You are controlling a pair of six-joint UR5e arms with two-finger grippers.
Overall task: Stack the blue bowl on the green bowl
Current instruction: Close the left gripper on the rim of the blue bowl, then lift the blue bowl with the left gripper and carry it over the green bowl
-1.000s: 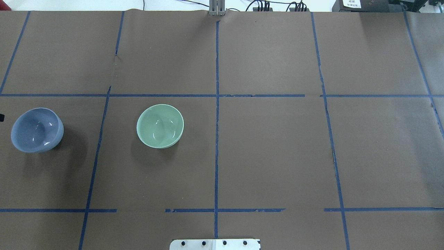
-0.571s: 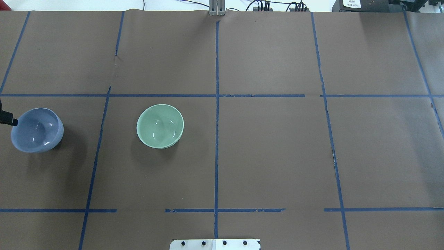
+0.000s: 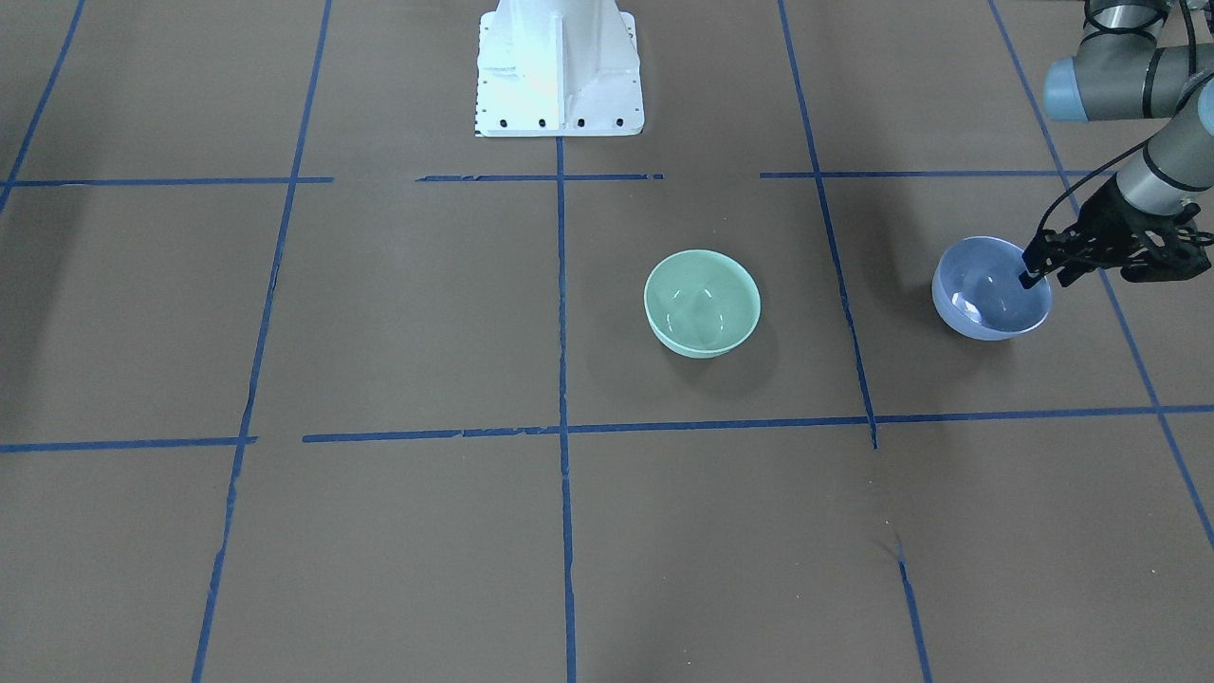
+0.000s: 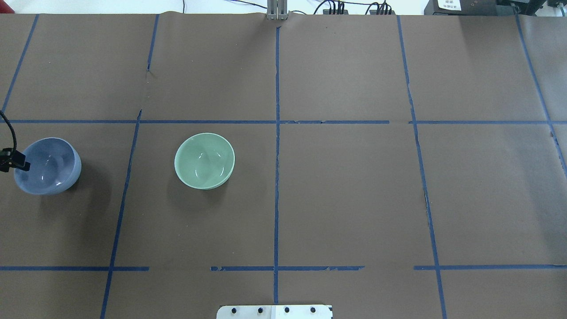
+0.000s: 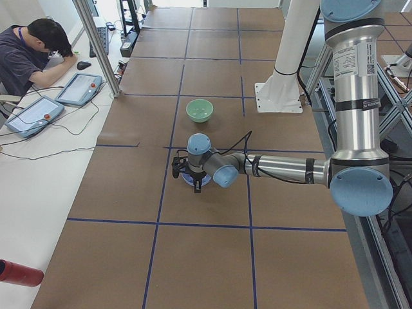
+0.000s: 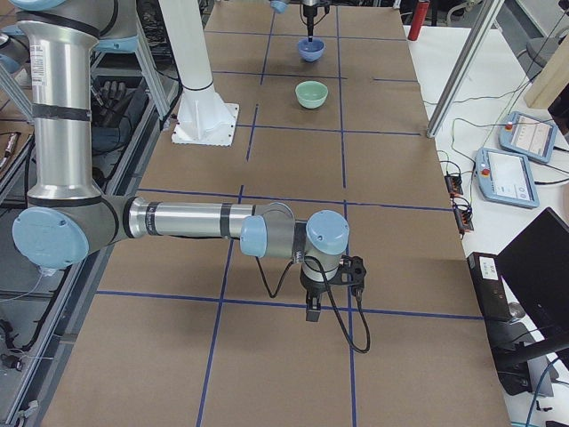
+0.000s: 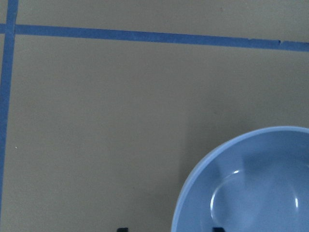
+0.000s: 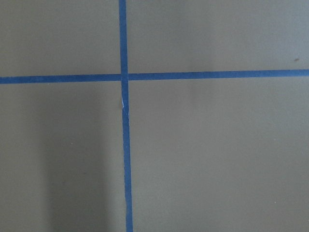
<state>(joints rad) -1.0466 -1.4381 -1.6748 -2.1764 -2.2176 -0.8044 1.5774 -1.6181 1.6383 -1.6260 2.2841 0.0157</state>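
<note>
The blue bowl needs to be stacked on the green bowl point(image 3: 702, 304), so my left gripper needs to grab the blue bowl by its rim point(image 3: 1025, 257) next.
The blue bowl point(image 3: 986, 302) stands upright at the table's left end; it also shows in the overhead view point(image 4: 49, 170) and the left wrist view point(image 7: 256, 188). The green bowl point(image 3: 702, 304) point(image 4: 204, 161) stands upright and empty about two bowl widths away, toward the middle. My left gripper point(image 3: 1043, 277) point(image 4: 17, 163) is open and straddles the blue bowl's outer rim: in the left wrist view one fingertip point(image 7: 122, 229) is outside the rim and the other is inside. My right gripper point(image 6: 313, 302) shows only in the exterior right view, above bare table far from both bowls; it is open.
Brown paper with a blue tape grid point(image 4: 277, 133) covers the table. The robot's white base point(image 3: 560, 66) stands at the near middle edge. An operator point(image 5: 32, 51) sits with tablets at a side table. A red object point(image 5: 19, 273) lies beside the table's left end.
My left gripper has come in from the overhead view's left edge and moved onto the blue bowl's rim. Neither bowl has moved.
</note>
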